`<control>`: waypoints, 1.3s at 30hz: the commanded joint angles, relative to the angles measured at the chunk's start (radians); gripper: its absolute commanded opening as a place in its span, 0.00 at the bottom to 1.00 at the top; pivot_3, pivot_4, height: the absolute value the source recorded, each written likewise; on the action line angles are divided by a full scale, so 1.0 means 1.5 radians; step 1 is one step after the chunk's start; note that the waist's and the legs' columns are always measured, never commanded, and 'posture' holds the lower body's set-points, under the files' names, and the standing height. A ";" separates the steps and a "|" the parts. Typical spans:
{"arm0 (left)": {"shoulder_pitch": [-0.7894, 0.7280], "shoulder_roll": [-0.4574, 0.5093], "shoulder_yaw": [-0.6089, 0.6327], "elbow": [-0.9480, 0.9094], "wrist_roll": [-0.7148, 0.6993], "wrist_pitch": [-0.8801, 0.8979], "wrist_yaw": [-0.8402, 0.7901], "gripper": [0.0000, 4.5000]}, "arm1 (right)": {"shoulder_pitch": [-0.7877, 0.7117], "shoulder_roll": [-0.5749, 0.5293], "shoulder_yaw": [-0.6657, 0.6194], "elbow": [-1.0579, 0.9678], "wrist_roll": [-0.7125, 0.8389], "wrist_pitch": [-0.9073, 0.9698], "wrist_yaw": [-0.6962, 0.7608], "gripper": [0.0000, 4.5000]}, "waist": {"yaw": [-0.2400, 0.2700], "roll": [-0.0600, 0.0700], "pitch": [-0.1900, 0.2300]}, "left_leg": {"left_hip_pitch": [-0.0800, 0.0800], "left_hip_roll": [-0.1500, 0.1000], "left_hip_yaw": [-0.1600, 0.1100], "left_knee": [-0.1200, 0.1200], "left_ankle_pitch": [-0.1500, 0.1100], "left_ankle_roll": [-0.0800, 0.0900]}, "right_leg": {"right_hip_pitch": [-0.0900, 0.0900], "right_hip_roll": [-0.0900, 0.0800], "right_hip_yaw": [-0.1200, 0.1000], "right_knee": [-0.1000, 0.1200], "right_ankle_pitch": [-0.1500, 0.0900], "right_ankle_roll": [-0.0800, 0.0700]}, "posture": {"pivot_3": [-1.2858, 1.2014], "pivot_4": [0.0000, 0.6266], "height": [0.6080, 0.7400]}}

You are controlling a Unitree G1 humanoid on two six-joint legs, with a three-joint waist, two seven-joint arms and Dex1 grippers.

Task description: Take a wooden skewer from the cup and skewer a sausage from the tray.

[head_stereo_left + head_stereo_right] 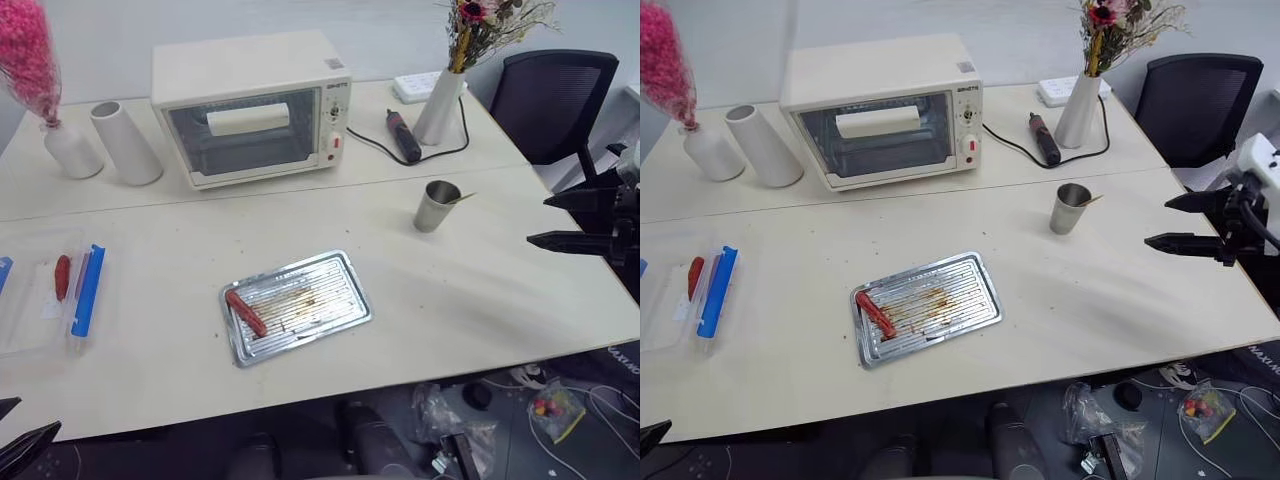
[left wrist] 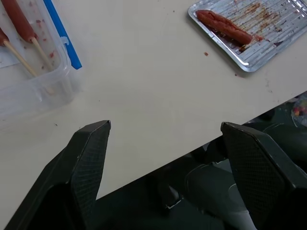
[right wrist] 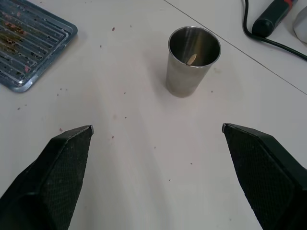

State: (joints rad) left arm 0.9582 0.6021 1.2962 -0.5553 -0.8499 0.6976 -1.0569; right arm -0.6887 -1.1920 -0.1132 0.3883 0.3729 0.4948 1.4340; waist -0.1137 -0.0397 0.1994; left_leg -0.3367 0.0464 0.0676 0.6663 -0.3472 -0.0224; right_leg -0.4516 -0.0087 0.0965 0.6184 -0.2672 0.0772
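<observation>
My right gripper should next take the wooden skewer by its top end (image 1: 472,195), so that it can skewer a sausage from the tray.
A silvery metal cup (image 3: 193,60) stands on the white table, right of the middle, with the pale tip of a wooden skewer (image 3: 191,59) leaning inside it. My right gripper (image 3: 157,127) hovers open and empty to the right of the cup (image 1: 436,205), pointing toward it. The ribbed, grease-stained tray (image 1: 340,290) lies at the table's centre front. One red-orange sausage (image 1: 246,313) rests at the tray's left end. My left gripper (image 2: 165,123) is open and empty over the front left table edge, well short of the tray (image 2: 268,28).
At the back stand a white toaster oven (image 1: 250,105), a white cylinder (image 1: 127,143) and two white vases (image 1: 70,150) (image 1: 440,105). A black tool with its cable (image 1: 404,135) lies there too. A clear container with a blue strip (image 1: 40,290) at the left holds skewered sausages. An office chair (image 1: 555,100) stands at the back right.
</observation>
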 commanded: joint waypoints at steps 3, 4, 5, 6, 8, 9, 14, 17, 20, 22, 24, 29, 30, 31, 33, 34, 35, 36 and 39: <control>0.012 0.004 0.019 -0.026 -0.020 -0.010 0.018 0.87 | -0.018 -0.003 -0.005 0.009 -0.004 -0.014 0.011 1.00 | 0.000 0.000 0.000 | 0.000 0.000 0.001 0.000 -0.001 0.000 | 0.000 0.000 0.001 0.000 -0.001 0.000 | 0.52 0.24 1.00; 0.009 0.008 0.020 -0.027 -0.023 -0.008 0.022 0.87 | -0.017 -0.003 -0.005 0.009 -0.004 -0.013 0.012 1.00 | 0.000 0.000 0.000 | 0.000 0.000 0.001 0.000 -0.001 0.000 | 0.000 0.000 0.001 0.000 -0.001 0.001 | 0.52 0.24 1.00; 0.009 0.011 0.020 -0.029 -0.026 -0.007 0.025 0.87 | -0.016 -0.003 -0.006 0.008 -0.004 -0.013 0.012 1.00 | 0.000 0.000 0.000 | 0.000 0.000 0.002 0.000 -0.002 0.000 | 0.000 0.000 0.002 0.000 -0.001 0.001 | 0.52 0.24 1.00; 0.008 0.013 0.020 -0.030 -0.028 -0.006 0.028 0.87 | -0.016 -0.003 -0.007 0.008 -0.004 -0.013 0.012 1.00 | 0.000 0.000 0.000 | 0.000 0.000 0.002 0.000 -0.002 0.000 | 0.000 0.000 0.002 0.000 -0.001 0.001 | 0.52 0.24 1.00; 0.009 0.015 0.019 -0.031 -0.032 -0.007 0.031 0.87 | -0.015 -0.004 -0.008 0.007 -0.004 -0.012 0.011 1.00 | -0.001 0.000 0.000 | 0.000 0.000 0.002 0.000 -0.002 0.001 | 0.000 0.000 0.002 0.000 -0.001 0.001 | 0.52 0.24 1.00; 0.009 0.016 0.015 -0.030 -0.031 -0.009 0.033 0.87 | -0.014 -0.003 -0.008 0.007 -0.005 -0.012 0.010 1.00 | -0.001 0.000 0.000 | 0.000 0.000 0.003 0.000 -0.002 0.000 | 0.000 0.000 0.002 0.000 -0.001 0.001 | 0.52 0.24 1.00; 0.006 0.015 -0.001 -0.027 -0.024 -0.018 0.038 0.87 | -0.021 -0.002 -0.007 0.009 -0.001 0.003 0.010 1.00 | -0.004 0.000 0.000 | 0.001 0.000 0.004 0.000 -0.002 0.000 | 0.000 0.000 0.003 0.000 -0.001 0.001 | 0.52 0.24 1.00; 0.004 0.019 -0.001 -0.027 -0.034 -0.012 0.046 0.91 | -0.028 -0.001 -0.007 0.010 0.002 0.014 0.011 1.00 | -0.007 0.000 0.000 | 0.001 0.000 0.004 0.000 -0.002 0.000 | 0.000 0.000 0.004 0.000 -0.001 0.001 | 0.52 0.24 1.00; 0.003 0.024 0.001 -0.028 -0.042 -0.008 0.049 1.00 | -0.031 0.000 -0.007 0.011 0.000 0.017 0.011 1.00 | -0.011 0.000 0.000 | 0.001 0.000 0.004 0.000 -0.002 0.000 | 0.000 0.000 0.004 0.000 -0.001 0.001 | 0.52 0.24 1.00; 0.004 0.026 0.000 -0.029 -0.040 -0.013 0.051 1.00 | -0.031 0.000 -0.007 0.011 0.000 0.018 0.012 1.00 | -0.015 0.000 0.000 | 0.001 0.000 0.005 0.000 -0.002 0.000 | 0.000 0.000 0.004 0.000 -0.001 0.001 | 0.52 0.24 1.00; -0.002 0.028 0.001 -0.032 -0.044 -0.016 0.055 1.00 | -0.030 0.001 -0.008 0.010 -0.003 0.015 0.006 1.00 | -0.016 0.000 0.000 | 0.001 0.000 0.005 0.000 -0.002 0.001 | 0.000 0.000 0.004 0.000 -0.001 0.001 | 0.52 0.24 1.00; -0.054 0.073 -0.026 -0.055 -0.069 -0.012 0.071 1.00 | -0.026 0.020 -0.019 0.019 -0.015 0.004 -0.047 1.00 | -0.017 0.000 0.000 | 0.001 0.000 0.005 0.001 -0.002 0.001 | 0.000 0.000 0.004 0.001 0.000 0.002 | 0.52 0.24 1.00; -0.084 0.103 -0.043 -0.056 -0.073 -0.010 0.079 1.00 | -0.023 0.029 -0.031 0.016 -0.008 0.015 -0.067 1.00 | -0.015 0.000 0.000 | 0.002 0.000 0.005 0.001 -0.002 0.001 | 0.000 0.000 0.005 0.001 0.000 0.002 | 0.52 0.24 1.00; -0.108 0.126 -0.055 -0.054 -0.075 -0.006 0.085 1.00 | -0.021 0.035 -0.038 0.014 -0.003 0.023 -0.081 1.00 | -0.014 0.000 0.000 | 0.002 -0.001 0.005 0.001 -0.002 0.001 | 0.000 0.000 0.005 0.001 0.000 0.002 | 0.52 0.24 1.00; -0.192 0.196 -0.102 -0.036 -0.087 -0.001 0.098 1.00 | -0.003 0.055 -0.067 -0.008 0.015 0.047 -0.121 1.00 | -0.012 0.000 0.000 | 0.002 -0.001 0.005 0.001 -0.002 0.001 | 0.000 0.000 0.005 0.002 0.000 0.002 | 0.52 0.24 1.00; -0.226 0.220 -0.120 -0.028 -0.091 0.002 0.102 1.00 | 0.004 0.063 -0.078 -0.019 0.023 0.058 -0.136 1.00 | -0.012 0.000 0.000 | 0.002 -0.001 0.005 0.001 -0.001 0.001 | 0.001 0.000 0.005 0.002 0.000 0.002 | 0.52 0.24 1.00; -0.283 0.256 -0.155 -0.014 -0.105 0.007 0.113 1.00 | 0.023 0.078 -0.099 -0.045 0.037 0.078 -0.162 1.00 | -0.012 0.000 0.000 | 0.002 0.000 0.005 0.001 -0.001 0.001 | 0.001 0.000 0.005 0.002 0.001 0.003 | 0.52 0.24 1.00; -0.336 0.285 -0.190 -0.002 -0.114 0.007 0.121 1.00 | 0.038 0.096 -0.118 -0.071 0.053 0.100 -0.190 1.00 | -0.013 0.000 0.000 | 0.002 0.000 0.005 0.001 -0.001 0.001 | 0.001 0.000 0.005 0.002 0.001 0.003 | 0.52 0.24 1.00; -0.486 0.341 -0.307 0.024 -0.134 0.006 0.140 1.00 | 0.091 0.167 -0.176 -0.164 0.100 0.167 -0.284 1.00 | -0.014 0.000 0.000 | 0.001 0.000 0.004 0.001 -0.001 0.000 | 0.001 0.001 0.006 0.003 0.006 0.013 | 0.52 0.24 1.00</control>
State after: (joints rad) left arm 0.2708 1.0942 0.8939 -0.5273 -1.0201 0.7140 -0.8614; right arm -0.5603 -0.9640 -0.3176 0.2231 0.4679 0.6954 1.0805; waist -0.1349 -0.0403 0.1991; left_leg -0.3345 0.0459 0.0730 0.6675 -0.3492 -0.0221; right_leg -0.4500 -0.0077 0.1048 0.6226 -0.2562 0.0988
